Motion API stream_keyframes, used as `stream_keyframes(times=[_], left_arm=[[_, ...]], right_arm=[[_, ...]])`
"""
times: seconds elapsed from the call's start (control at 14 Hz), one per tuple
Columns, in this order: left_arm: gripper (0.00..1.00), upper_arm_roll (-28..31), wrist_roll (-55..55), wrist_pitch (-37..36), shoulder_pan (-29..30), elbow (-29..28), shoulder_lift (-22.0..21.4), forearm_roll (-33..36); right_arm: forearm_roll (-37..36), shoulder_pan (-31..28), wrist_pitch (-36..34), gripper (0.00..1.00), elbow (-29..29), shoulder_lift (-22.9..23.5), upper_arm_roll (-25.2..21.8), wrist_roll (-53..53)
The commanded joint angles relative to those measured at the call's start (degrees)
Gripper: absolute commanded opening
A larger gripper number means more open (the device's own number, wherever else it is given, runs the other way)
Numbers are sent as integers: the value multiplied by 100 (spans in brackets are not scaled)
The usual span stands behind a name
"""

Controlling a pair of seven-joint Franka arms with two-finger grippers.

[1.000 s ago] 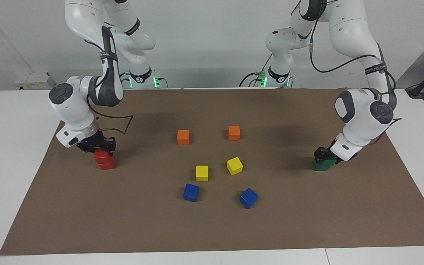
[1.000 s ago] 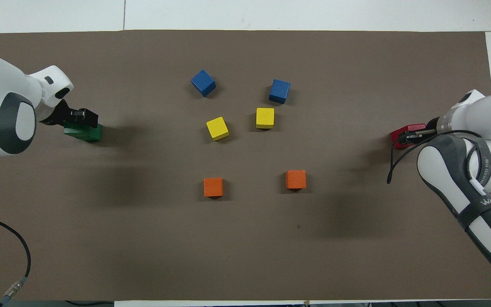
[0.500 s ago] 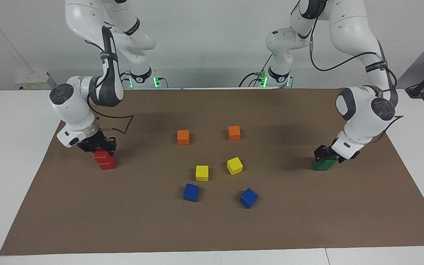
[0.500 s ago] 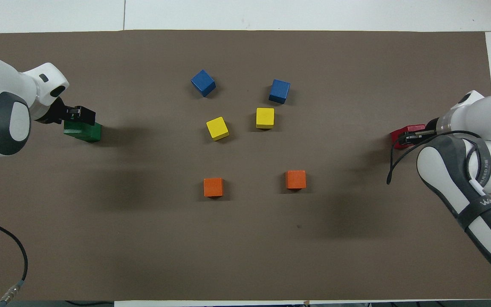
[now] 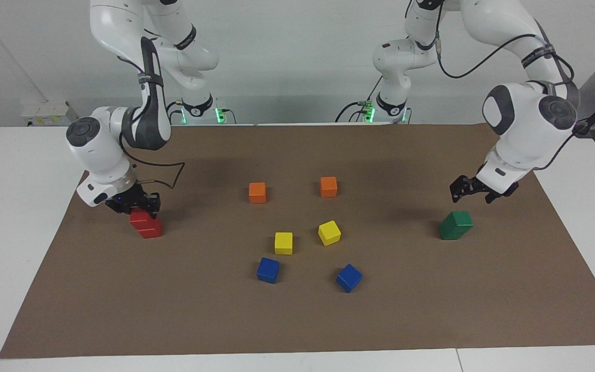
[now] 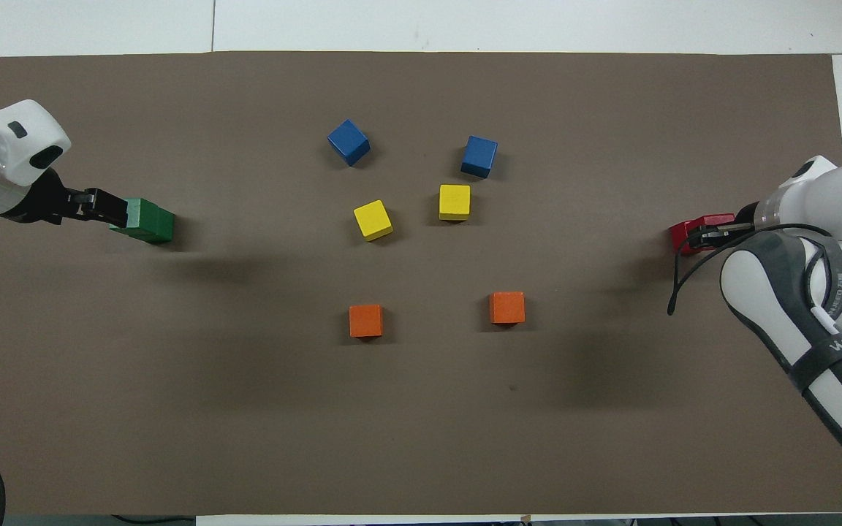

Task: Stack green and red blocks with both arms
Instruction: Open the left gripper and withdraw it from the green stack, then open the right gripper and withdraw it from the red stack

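My right gripper is ready to open, because the top red block [image 6: 712, 220] sits over the lower red block and would stand there.
Two dark green blocks [image 5: 455, 225] stand stacked on the mat at the left arm's end; the stack also shows in the overhead view [image 6: 145, 220]. My left gripper [image 5: 475, 189] hangs open and empty in the air above that stack, clear of it. Two bright red blocks [image 5: 146, 224] stand stacked at the right arm's end, the top one set a little off the lower one. My right gripper [image 5: 135, 204] is low over them, its fingers shut on the top red block [image 6: 693, 231].
Between the two stacks, on the brown mat [image 5: 297, 320], lie two orange cubes [image 5: 257, 192] [image 5: 328, 186] nearer the robots, two yellow cubes [image 5: 283, 243] [image 5: 329, 232] in the middle, and two blue cubes [image 5: 268, 270] [image 5: 349, 278] farthest from the robots.
My left gripper has let go of the top green block and risen up and away from the stack. My right gripper has stayed at the top red block.
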Motion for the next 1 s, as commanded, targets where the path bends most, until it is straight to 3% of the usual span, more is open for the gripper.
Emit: stream_keyframes(times=[0.0,0.21,0.79,0.86,0.93], left_arm=[[100,-2,-40,-488,-28,-91,-537,-65],[100,-11,-58,-990,-28,233,-565,-65],[100,-29,-67,-1227,-326,146,-679,-12],[100,50,-67,-1437,-422,155,-810,-21],[100,68,-67,-1474,-432,155,-881,-29]], right_arm=[[2,-87,85,0,-116,-95,47,-133],[2,-78,103,0,-116,-86,47,-115],[2,-26,112,0,-107,-77,47,-63],[2,-17,103,37,-107,-77,47,-19],[2,-17,103,62,-107,-77,47,42]])
